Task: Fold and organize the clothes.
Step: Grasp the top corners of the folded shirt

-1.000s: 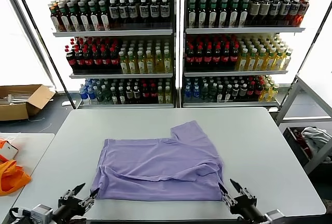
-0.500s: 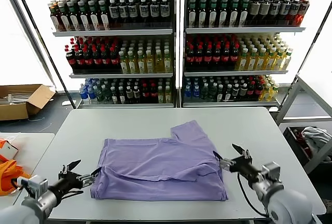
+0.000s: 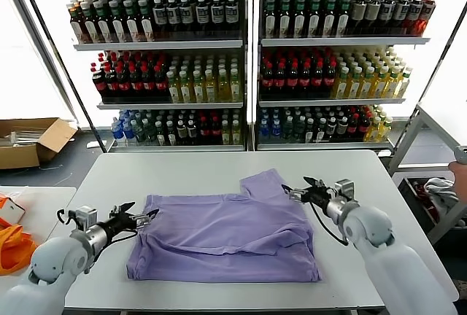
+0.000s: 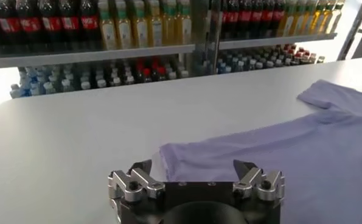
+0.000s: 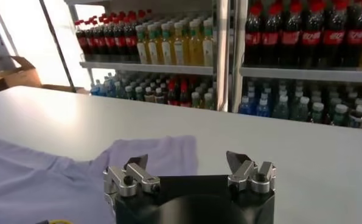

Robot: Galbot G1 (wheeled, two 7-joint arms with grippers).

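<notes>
The lavender T-shirt will be grabbed by its hem corner (image 3: 152,200) with my left gripper, and its sleeve (image 3: 263,182) will be grabbed with my right gripper so that I can fold the shirt over.
The clothes are one lavender T-shirt (image 3: 226,235) lying folded and flat on the white table (image 3: 365,257), plain side up, with one sleeve (image 3: 266,184) sticking out at the far side. My left gripper (image 3: 139,218) hovers open at the shirt's far left corner, which shows between its fingers in the left wrist view, shirt (image 4: 290,140), gripper (image 4: 193,165). My right gripper (image 3: 299,189) stands open just right of the sleeve. In the right wrist view the gripper (image 5: 187,159) holds nothing and the sleeve (image 5: 162,152) lies just ahead of it.
Shelves of drink bottles (image 3: 248,60) stand behind the table. A cardboard box (image 3: 29,140) sits on the floor at far left. An orange cloth (image 3: 14,246) lies on a side table (image 3: 40,205) to the left. A grey-white bundle (image 3: 441,191) rests in a bin at right.
Both grippers have left the shirt's near corners and travelled along its sides to the far corners. Their fingers have spread wider. The shirt lies still.
</notes>
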